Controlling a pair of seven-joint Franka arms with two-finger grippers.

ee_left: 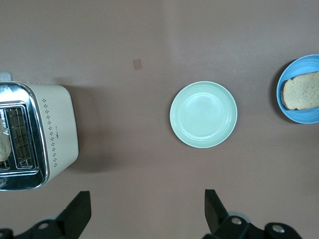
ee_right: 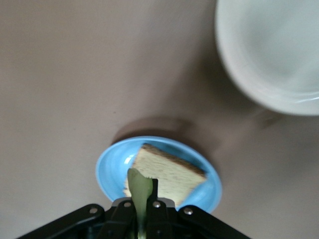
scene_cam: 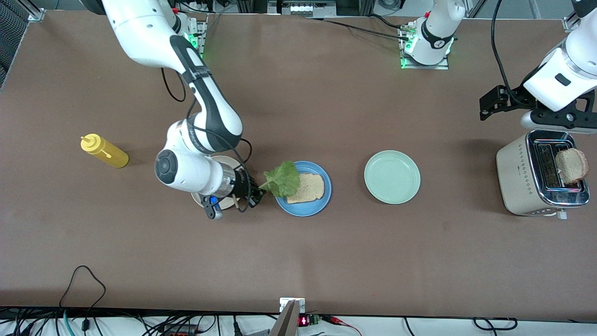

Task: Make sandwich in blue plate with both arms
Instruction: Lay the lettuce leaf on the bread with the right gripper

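I should keep holding the lettuce leaf with my right gripper and move it about 7 cm down and about 7 cm across, toward the bread slice, before I let go, because the bread slice lies mostly uncovered beside the leaf.
The blue plate (scene_cam: 322,203) sits mid-table with one bread slice (scene_cam: 306,188) lying on it. My right gripper (scene_cam: 259,191) is shut on the stem of a crinkled green lettuce leaf (scene_cam: 283,179) and holds it over the plate's rim at the right arm's end, partly over the bread. In the right wrist view the stem (ee_right: 140,191) is pinched between the jaws above the plate (ee_right: 112,169) and bread (ee_right: 167,174). A second bread slice (scene_cam: 571,165) stands in the toaster (scene_cam: 517,177). My left gripper (scene_cam: 487,106) is open and empty, up over the table beside the toaster.
A pale mint-green plate (scene_cam: 392,177) lies between the blue plate and the toaster. A cream-white plate (scene_cam: 227,162) lies under my right wrist. A yellow squeeze bottle (scene_cam: 105,151) lies toward the right arm's end. The left wrist view shows the toaster (ee_left: 55,129), mint plate (ee_left: 203,114) and blue plate (ee_left: 294,113).
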